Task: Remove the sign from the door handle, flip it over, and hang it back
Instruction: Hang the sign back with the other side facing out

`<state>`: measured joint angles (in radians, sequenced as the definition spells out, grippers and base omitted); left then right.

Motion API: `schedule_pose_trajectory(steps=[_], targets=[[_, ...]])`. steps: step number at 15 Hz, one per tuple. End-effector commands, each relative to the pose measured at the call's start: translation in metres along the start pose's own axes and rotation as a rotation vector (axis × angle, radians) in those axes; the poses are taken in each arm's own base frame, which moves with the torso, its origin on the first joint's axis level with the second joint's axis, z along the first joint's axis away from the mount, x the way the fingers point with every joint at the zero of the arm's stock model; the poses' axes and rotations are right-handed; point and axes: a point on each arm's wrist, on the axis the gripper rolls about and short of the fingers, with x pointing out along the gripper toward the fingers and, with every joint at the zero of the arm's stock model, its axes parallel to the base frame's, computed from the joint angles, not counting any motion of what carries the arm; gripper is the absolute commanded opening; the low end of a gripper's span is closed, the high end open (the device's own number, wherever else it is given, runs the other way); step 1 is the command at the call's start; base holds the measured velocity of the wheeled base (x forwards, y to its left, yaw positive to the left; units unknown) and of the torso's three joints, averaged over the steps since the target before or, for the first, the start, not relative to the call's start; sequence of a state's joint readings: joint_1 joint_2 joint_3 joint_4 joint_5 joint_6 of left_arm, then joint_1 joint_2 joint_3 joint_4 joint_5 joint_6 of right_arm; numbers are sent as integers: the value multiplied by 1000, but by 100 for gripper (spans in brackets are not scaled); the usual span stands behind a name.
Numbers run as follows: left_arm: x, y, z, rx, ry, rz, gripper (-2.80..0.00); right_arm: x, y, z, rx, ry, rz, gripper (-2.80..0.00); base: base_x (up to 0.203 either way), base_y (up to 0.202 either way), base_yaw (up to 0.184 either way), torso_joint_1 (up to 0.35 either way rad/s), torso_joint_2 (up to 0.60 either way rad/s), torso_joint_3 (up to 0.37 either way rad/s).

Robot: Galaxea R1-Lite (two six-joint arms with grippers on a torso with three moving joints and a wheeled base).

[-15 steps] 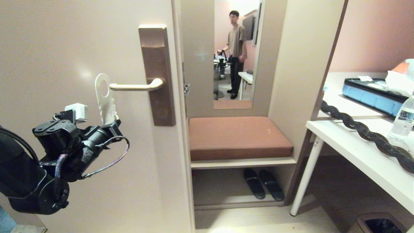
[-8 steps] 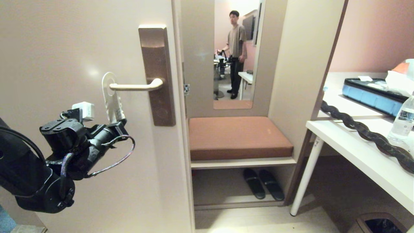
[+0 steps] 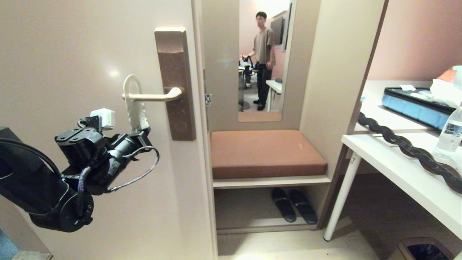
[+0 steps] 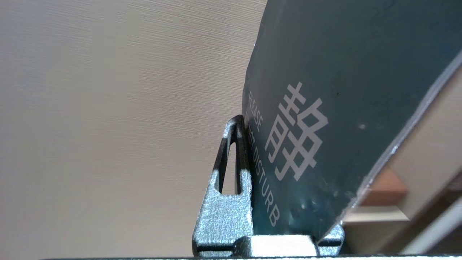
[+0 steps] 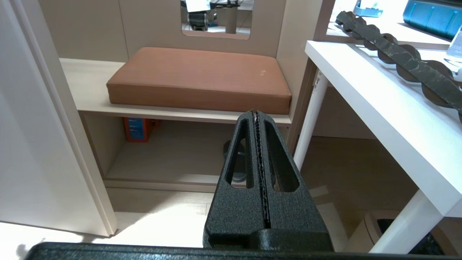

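The sign's top ring point(image 3: 131, 77) is high around the door handle's loose end point(image 3: 126, 97). My left gripper needs to keep holding the sign and move it about 6 cm along the handle toward the handle's mounting plate and about 1 cm down before letting go.
The sign point(image 3: 135, 108) stands nearly edge-on to the head view, white face towards me, and its top ring loops round the free end of the door handle point(image 3: 153, 96). My left gripper point(image 3: 141, 133) is shut on the sign's lower end, just below the lever and close to the door. In the left wrist view the blue-grey face of the sign point(image 4: 325, 72) reads "PLEASE DO NOT DISTURB" and lies against one finger point(image 4: 231, 180); the other finger is hidden behind it. My right gripper point(image 5: 256, 112) is shut on nothing and hangs low, facing the bench.
The lever sits on a tall bronze plate point(image 3: 175, 65) on the cream door point(image 3: 65, 54). To the right are a brown bench cushion point(image 3: 265, 151), slippers point(image 3: 294, 209) beneath it, a mirror reflecting a person point(image 3: 263, 54), a white table point(image 3: 404, 169) and a bin point(image 3: 422, 250).
My left gripper has carried the sign to the right and slightly up. The ring, which was left of the lever's tip, now sits over it.
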<state>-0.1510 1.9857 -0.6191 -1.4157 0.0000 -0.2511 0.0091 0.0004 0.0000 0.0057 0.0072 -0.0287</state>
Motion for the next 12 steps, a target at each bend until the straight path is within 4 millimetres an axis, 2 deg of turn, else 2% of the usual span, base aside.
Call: schedule_pose_trajectory(steps=[1,9,12], targets=[[0,-10,-2,-2,-1,-33,-280,0,0,0,0,0,2,-280,0,0,0,0,0,0],[-4,-35,-9,2,24,-103,-280,0,0,0,0,0,2,-280,0,0,0,0,0,0],[-6,-38,-12,40,36,-114,-280,0,0,0,0,0,1,-280,0,0,0,0,0,0]])
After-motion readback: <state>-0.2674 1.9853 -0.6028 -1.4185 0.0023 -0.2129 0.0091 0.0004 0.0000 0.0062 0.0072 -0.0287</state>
